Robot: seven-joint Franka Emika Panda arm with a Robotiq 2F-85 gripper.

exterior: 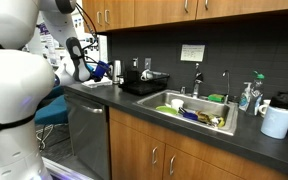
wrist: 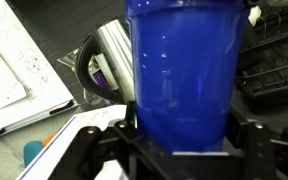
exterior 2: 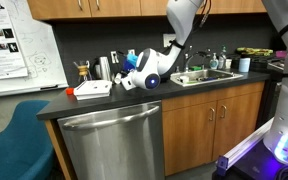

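The blue plastic cup is tilted above the countertop and would drop and topple if I opened now, so my gripper should first lower the cup about 8 cm and move it about 4 cm to the left, then let go.
My gripper (wrist: 179,140) is shut on a blue plastic cup (wrist: 184,65), which fills the middle of the wrist view between the two black fingers. In both exterior views the gripper (exterior 2: 141,76) holds the blue cup (exterior 2: 132,60) (exterior: 102,69) just above the dark countertop (exterior 2: 134,100), to the left of the sink. A silver kettle (wrist: 109,55) stands right behind the cup. A white flat object (exterior 2: 91,89) lies on the counter beside the gripper.
A sink (exterior: 196,110) full of dishes sits further along the counter, with a black dish rack (exterior: 144,82), soap bottles (exterior: 247,96) and a light blue container (exterior: 277,121). A whiteboard (exterior 2: 14,45) leans against the wall. Wooden cabinets (exterior 2: 84,8) hang overhead. A stainless dishwasher (exterior 2: 114,145) is below.
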